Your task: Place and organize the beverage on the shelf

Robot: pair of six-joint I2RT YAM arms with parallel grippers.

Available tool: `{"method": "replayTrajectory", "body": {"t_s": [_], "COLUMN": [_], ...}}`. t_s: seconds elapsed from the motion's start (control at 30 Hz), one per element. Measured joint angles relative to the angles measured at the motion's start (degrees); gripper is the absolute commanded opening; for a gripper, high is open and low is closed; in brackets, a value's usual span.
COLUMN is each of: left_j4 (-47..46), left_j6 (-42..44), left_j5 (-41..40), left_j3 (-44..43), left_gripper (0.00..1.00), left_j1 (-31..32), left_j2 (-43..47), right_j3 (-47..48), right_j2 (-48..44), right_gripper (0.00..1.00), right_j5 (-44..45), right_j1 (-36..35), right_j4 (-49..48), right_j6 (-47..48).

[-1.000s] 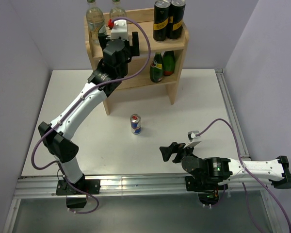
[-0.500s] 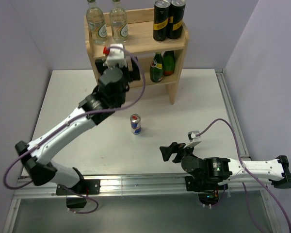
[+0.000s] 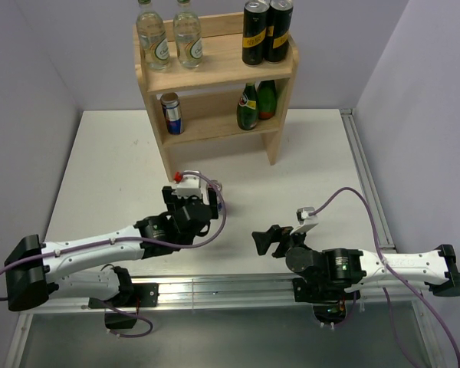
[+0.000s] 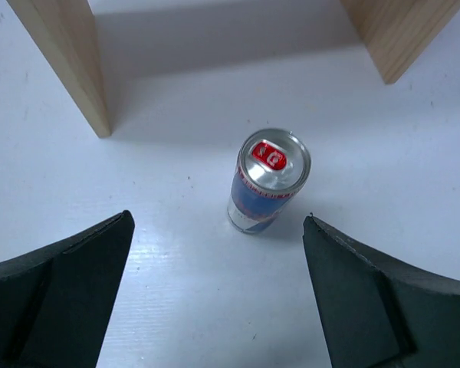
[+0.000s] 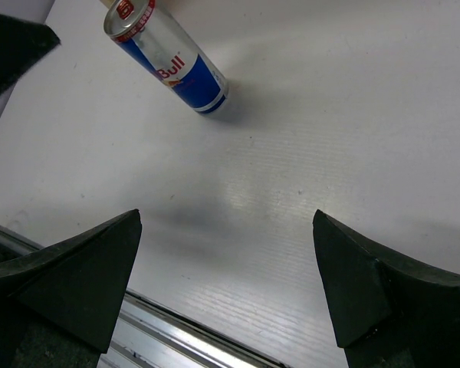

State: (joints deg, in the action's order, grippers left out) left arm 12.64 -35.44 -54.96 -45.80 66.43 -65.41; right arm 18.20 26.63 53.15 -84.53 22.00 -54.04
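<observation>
My left gripper is about to grab the second blue-silver can by its blue sides. The can's bottom then stays free to stand on the shelf [image 3: 215,69].
The wooden shelf [image 3: 215,69] stands at the back of the table. Its top board carries two clear bottles [image 3: 152,34] and two tall black cans [image 3: 265,31]. On the lower tier a blue-silver can [image 3: 171,113] stands at the left and two green bottles [image 3: 257,103] at the right. A second blue-silver can [image 4: 267,182] stands upright on the table, just beyond my open left gripper [image 4: 218,218], whose fingers hold nothing. In the top view my left gripper [image 3: 192,198] mostly hides it. My right gripper [image 5: 227,215] is open and empty, with that can [image 5: 169,65] far ahead.
The shelf's two front legs [image 4: 69,61] stand on the white table behind the can. Purple walls close in the left, back and right sides. A metal rail [image 3: 230,287] runs along the near edge, by my right gripper [image 3: 264,239].
My left arm has drawn back from the shelf's top board, leaving a clear bottle there, and dropped low over the table in front of the can. The right arm has not moved.
</observation>
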Motion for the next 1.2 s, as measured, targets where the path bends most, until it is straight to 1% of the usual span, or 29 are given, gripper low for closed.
{"method": "replayTrajectory", "body": {"t_s": [0.1,0.23,0.43,0.57,0.77,0.87,0.93,0.97,1.0,1.03,1.07,1.1,1.2], "left_j4": [-3.67,-10.45,-20.50,-26.69,-34.73,-39.12,-41.90,-43.01,-44.52,-46.01,-47.28,-48.13,-47.89], "left_j6": [-1.49,-1.73,-0.74,0.98,3.96,5.64,6.27,6.45,6.49,6.60,7.08,7.52,7.91], "left_j5": [1.29,3.96,7.52,9.07,9.01,8.57,8.52,8.48,8.26,8.55,8.22,8.13,7.54], "left_j3": [3.61,5.73,5.97,5.97,5.95,5.92,5.90,5.90,5.88,5.84,5.57,5.49,4.79], "left_gripper": [0.99,0.99,0.99,0.99,0.99,0.98,0.87,0.69,0.56,0.39,0.08,0.01,0.00], "left_j1": [0.02,0.02,-0.83,-2.82,-6.03,-7.56,-8.50,-8.98,-9.55,-10.05,-10.56,-11.10,-12.61], "left_j2": [-0.96,-6.14,-16.33,-22.25,-29.18,-32.30,-34.56,-35.60,-36.70,-37.48,-38.27,-38.66,-39.12], "right_j3": [0.00,0.00,0.00,0.00,0.00,0.00,0.00,0.00,0.00,0.00,0.00,0.00,0.00], "right_j2": [0.46,0.96,0.87,0.81,0.46,0.28,0.09,0.07,0.07,0.09,0.09,0.13,0.44], "right_gripper": [1.00,1.00,1.00,1.00,1.00,1.00,1.00,1.00,1.00,1.00,1.00,1.00,1.00], "right_j5": [0.00,0.02,0.04,0.09,0.24,0.22,0.22,0.22,0.20,0.22,0.22,0.22,0.22], "right_j1": [-0.09,-0.09,-0.24,-0.35,-0.35,-0.37,-0.42,-0.44,-0.46,-0.46,-0.46,-0.46,-0.46], "right_j4": [0.04,0.20,0.28,0.35,0.37,0.37,0.35,0.35,0.35,0.35,0.35,0.35,0.35], "right_j6": [-0.20,-0.46,-0.59,-0.61,-0.61,-0.57,-0.57,-0.55,-0.55,-0.55,-0.55,-0.55,-0.55]}}
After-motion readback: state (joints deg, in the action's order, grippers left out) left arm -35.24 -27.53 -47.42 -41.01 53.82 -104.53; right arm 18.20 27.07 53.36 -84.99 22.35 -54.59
